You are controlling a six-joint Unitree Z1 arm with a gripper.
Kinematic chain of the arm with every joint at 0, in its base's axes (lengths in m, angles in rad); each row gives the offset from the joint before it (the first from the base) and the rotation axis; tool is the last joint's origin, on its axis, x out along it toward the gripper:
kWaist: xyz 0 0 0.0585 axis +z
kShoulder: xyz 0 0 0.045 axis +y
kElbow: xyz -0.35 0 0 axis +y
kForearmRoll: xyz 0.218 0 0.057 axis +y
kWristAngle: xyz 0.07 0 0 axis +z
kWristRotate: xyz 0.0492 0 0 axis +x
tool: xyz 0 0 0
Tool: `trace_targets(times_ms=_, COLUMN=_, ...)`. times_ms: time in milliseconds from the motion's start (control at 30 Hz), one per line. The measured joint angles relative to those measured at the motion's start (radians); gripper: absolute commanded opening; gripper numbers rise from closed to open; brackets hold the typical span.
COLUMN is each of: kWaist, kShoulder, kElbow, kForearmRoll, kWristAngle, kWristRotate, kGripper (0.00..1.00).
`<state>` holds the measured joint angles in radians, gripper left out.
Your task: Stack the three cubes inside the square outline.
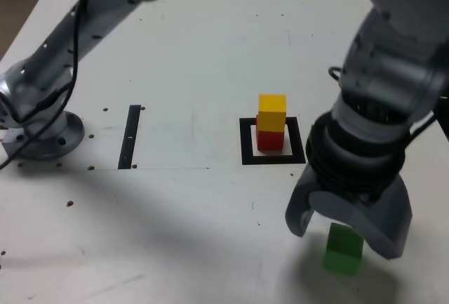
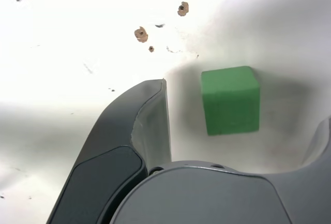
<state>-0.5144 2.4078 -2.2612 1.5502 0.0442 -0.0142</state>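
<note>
My gripper lowers before it closes on the green cube, since my fingers are still above the cube and it is too early to close.
A yellow cube rests on a red cube inside the black square outline on the white table. The green cube lies on the table nearer the camera, to the exterior view's right of the stack. My gripper hovers open just above the green cube, its two grey fingers spread to either side without touching it. The wrist view shows clear gaps between the cube and both fingers.
A thin black bar mark lies toward the exterior view's left. The arm's base stands at the far left, with the arm arching over the table. Small brown holes dot the tabletop.
</note>
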Motion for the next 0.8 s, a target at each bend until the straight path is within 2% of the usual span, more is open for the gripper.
trace_targets(times_ms=567, kWaist=0.0, kShoulder=0.072, kElbow=-0.041, kForearmRoll=-0.003, kWristAngle=-0.035, kWristRotate=-0.02, kGripper=0.95)
trace_targets(times_ms=800, kWaist=0.0, kShoulder=0.082, kElbow=-0.048, kForearmRoll=-0.003, kWristAngle=-0.048, kWristRotate=-0.025, kGripper=0.85)
